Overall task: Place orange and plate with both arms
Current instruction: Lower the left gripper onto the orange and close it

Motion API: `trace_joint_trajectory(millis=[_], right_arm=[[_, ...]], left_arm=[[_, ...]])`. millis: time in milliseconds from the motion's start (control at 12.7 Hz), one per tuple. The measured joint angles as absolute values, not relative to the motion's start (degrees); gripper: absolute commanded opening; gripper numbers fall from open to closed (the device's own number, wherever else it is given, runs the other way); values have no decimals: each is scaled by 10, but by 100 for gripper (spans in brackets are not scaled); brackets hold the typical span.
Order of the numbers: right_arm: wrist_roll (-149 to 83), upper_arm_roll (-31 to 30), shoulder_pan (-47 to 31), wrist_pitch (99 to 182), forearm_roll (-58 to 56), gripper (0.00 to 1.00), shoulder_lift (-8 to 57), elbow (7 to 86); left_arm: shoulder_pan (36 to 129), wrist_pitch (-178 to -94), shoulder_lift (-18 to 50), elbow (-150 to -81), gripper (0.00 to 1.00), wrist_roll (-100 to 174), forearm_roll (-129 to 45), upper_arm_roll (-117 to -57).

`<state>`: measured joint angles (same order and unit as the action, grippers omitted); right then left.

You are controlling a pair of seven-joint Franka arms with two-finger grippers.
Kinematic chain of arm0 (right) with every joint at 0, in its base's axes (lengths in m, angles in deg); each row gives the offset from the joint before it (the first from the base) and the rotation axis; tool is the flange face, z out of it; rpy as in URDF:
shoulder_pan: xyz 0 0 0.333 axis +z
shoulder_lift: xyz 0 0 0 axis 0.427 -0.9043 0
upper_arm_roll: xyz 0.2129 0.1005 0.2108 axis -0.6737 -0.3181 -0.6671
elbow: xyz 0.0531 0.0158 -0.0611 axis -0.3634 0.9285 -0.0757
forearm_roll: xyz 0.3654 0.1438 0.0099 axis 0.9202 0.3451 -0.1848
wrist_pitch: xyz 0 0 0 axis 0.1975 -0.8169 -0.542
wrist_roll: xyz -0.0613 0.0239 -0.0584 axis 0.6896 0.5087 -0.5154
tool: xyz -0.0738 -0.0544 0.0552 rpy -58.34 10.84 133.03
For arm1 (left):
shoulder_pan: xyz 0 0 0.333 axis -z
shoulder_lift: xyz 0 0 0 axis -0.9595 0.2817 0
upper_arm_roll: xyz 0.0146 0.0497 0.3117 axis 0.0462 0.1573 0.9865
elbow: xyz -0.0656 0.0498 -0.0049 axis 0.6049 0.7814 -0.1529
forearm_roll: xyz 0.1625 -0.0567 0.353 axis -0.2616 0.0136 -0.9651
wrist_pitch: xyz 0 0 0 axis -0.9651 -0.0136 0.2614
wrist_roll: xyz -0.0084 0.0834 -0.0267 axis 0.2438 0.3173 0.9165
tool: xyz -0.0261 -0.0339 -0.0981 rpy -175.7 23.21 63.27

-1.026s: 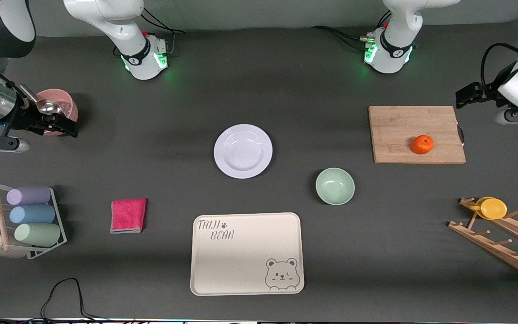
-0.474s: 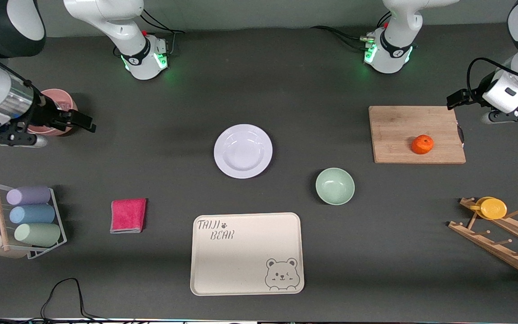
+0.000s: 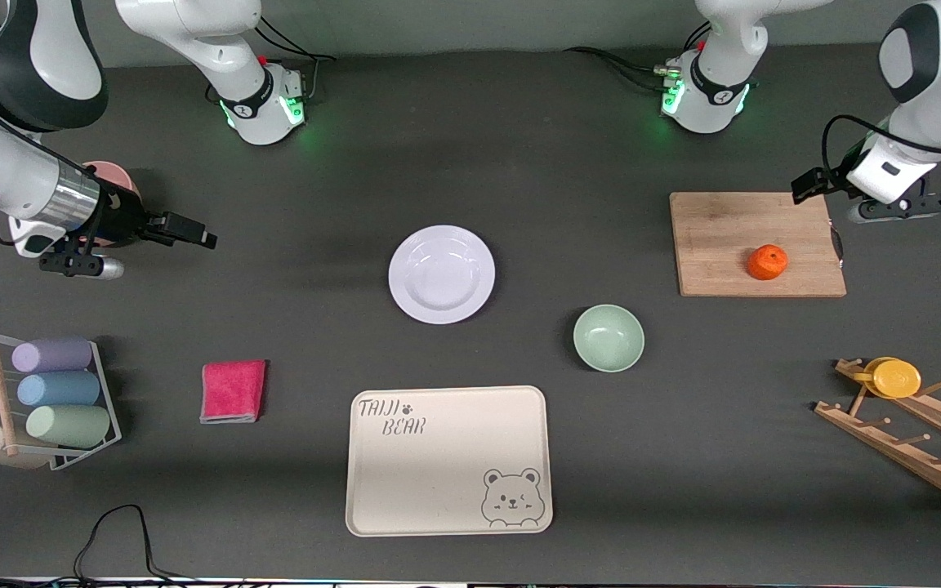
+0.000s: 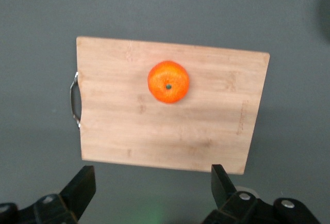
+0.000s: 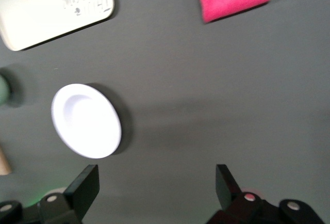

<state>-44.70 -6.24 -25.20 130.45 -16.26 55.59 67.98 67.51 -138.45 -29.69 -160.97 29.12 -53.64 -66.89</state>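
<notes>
Next, my left gripper grabs the orange's round sides to place the orange (image 3: 767, 262) with the plate (image 3: 441, 273).
The orange (image 3: 767, 262) sits on a wooden cutting board (image 3: 756, 243) toward the left arm's end of the table; it also shows in the left wrist view (image 4: 168, 82). The white plate (image 3: 441, 273) lies on the table's middle; it also shows in the right wrist view (image 5: 86, 120). My left gripper (image 3: 805, 186) is open and empty, up over the board's corner by the robots. My right gripper (image 3: 193, 235) is open and empty, up over bare table toward the right arm's end, apart from the plate.
A pale green bowl (image 3: 608, 337) and a cream bear tray (image 3: 448, 460) lie nearer the camera than the plate. A pink cloth (image 3: 233, 390), a cup rack (image 3: 39, 400), a pink bowl (image 3: 107, 175) and a wooden rack with a yellow cup (image 3: 895, 378) stand around.
Both arms have swung inward: the left gripper moved toward the cutting board's corner, the right gripper moved away from the pink bowl toward the plate. Both stay open.
</notes>
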Motion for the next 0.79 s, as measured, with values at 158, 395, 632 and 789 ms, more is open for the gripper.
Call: trace_joint_trajectory(millis=[158, 395, 632, 789], right_arm=[[-447, -63, -252, 1305, -108, 100, 546, 687], [-447, -64, -252, 1307, -64, 100, 522, 690], [-447, -64, -252, 1308, -23, 100, 507, 690], [-444, -65, -252, 1309, 14, 100, 496, 690]], left_arm=[[675, -1473, -269, -1644, 100, 291, -536, -669], [675, -1555, -184, -1654, 100, 291, -536, -670], [676, -1602, -124, -1653, 100, 291, -536, -672], [676, -1648, -94, -1655, 100, 290, -537, -673]])
